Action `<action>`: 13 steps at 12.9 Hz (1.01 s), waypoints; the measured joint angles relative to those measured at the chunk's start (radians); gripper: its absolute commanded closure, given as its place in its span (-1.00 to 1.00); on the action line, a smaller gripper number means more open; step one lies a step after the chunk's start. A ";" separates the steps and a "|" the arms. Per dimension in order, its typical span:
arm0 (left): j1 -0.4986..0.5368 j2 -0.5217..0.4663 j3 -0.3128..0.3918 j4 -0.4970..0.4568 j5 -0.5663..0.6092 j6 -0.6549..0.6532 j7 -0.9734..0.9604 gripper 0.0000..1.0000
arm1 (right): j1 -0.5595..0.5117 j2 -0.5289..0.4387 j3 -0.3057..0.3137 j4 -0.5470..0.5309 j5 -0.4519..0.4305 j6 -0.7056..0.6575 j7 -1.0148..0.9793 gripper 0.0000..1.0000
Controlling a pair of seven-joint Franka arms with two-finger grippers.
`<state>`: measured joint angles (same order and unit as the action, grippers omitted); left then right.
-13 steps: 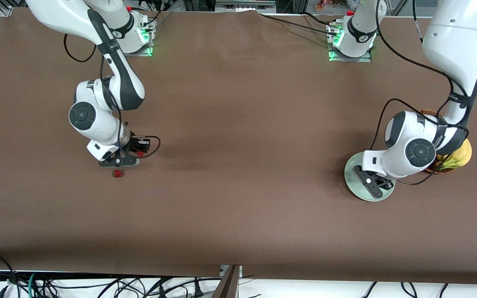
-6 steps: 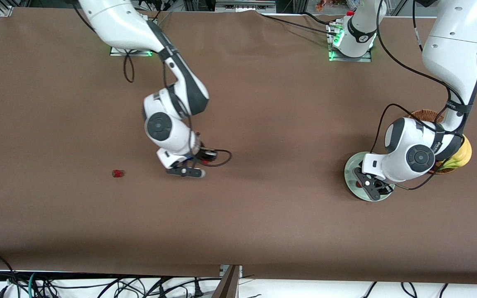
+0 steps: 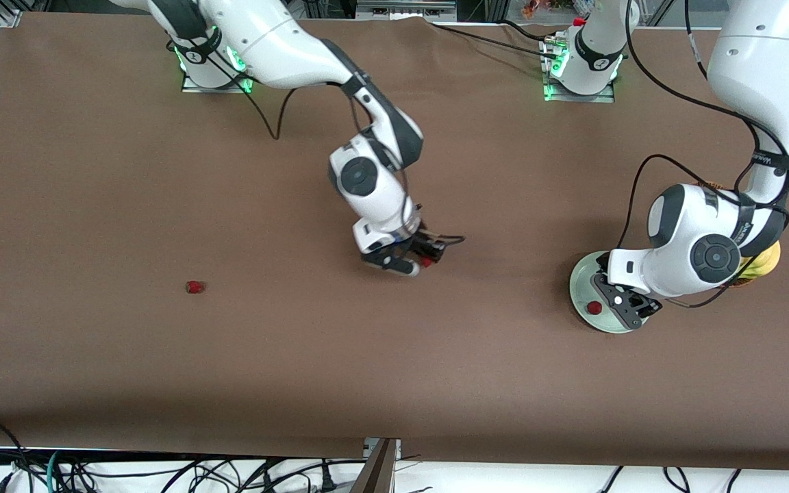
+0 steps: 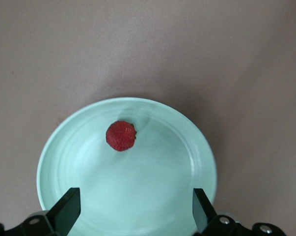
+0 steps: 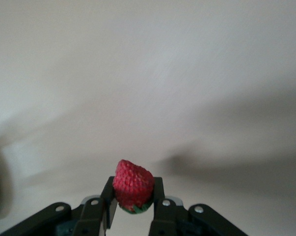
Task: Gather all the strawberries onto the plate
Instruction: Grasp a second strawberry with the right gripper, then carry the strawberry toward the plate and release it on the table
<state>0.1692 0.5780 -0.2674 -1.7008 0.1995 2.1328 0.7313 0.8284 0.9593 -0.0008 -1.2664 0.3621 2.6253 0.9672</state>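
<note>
My right gripper holds the red strawberry (image 3: 426, 261) (image 5: 133, 184) above the brown table. It needs to move the strawberry about 7 cm toward the plate and about 3 cm down before it opens to let go on the table.
My right gripper (image 3: 416, 263) is over the middle of the table and is shut on a red strawberry (image 5: 133, 184) with a green top. My left gripper (image 3: 624, 309) hangs open over the pale mint-green plate (image 3: 583, 282) at the left arm's end of the table; its fingers (image 4: 64, 216) stand wide apart with nothing between them. A second strawberry (image 3: 594, 307) lies on the plate, and the left wrist view shows it (image 4: 121, 135) on the plate's bare floor (image 4: 152, 187). A third strawberry (image 3: 194, 287) lies on the cloth toward the right arm's end.
A brown wicker basket with yellow fruit (image 3: 763, 260) stands beside the plate, mostly hidden by the left arm. The brown cloth (image 3: 394, 370) covers the whole table.
My right arm has swung from beside the strawberry on the cloth to the table's middle, with its strawberry still held. The strawberry on the plate now shows beside my left gripper.
</note>
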 measured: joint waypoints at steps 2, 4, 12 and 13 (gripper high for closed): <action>-0.001 -0.014 -0.032 0.000 -0.005 -0.041 -0.090 -1.00 | 0.034 0.069 0.053 0.034 0.000 0.157 0.081 0.64; -0.004 -0.016 -0.076 -0.004 -0.005 -0.072 -0.197 -1.00 | 0.056 0.115 0.066 0.058 0.001 0.245 0.135 -0.02; -0.009 -0.015 -0.090 -0.099 -0.137 0.004 -0.274 -1.00 | 0.018 0.098 0.047 0.115 -0.012 0.186 0.173 -0.71; -0.009 -0.015 -0.098 -0.102 -0.138 0.008 -0.301 -1.00 | -0.012 0.081 0.043 0.118 -0.047 0.109 0.167 -0.71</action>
<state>0.1605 0.5630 -0.3657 -1.8031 0.0615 2.1412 0.4307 0.8164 1.0403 0.0426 -1.1483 0.3154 2.7344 1.1342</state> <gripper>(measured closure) 0.000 0.141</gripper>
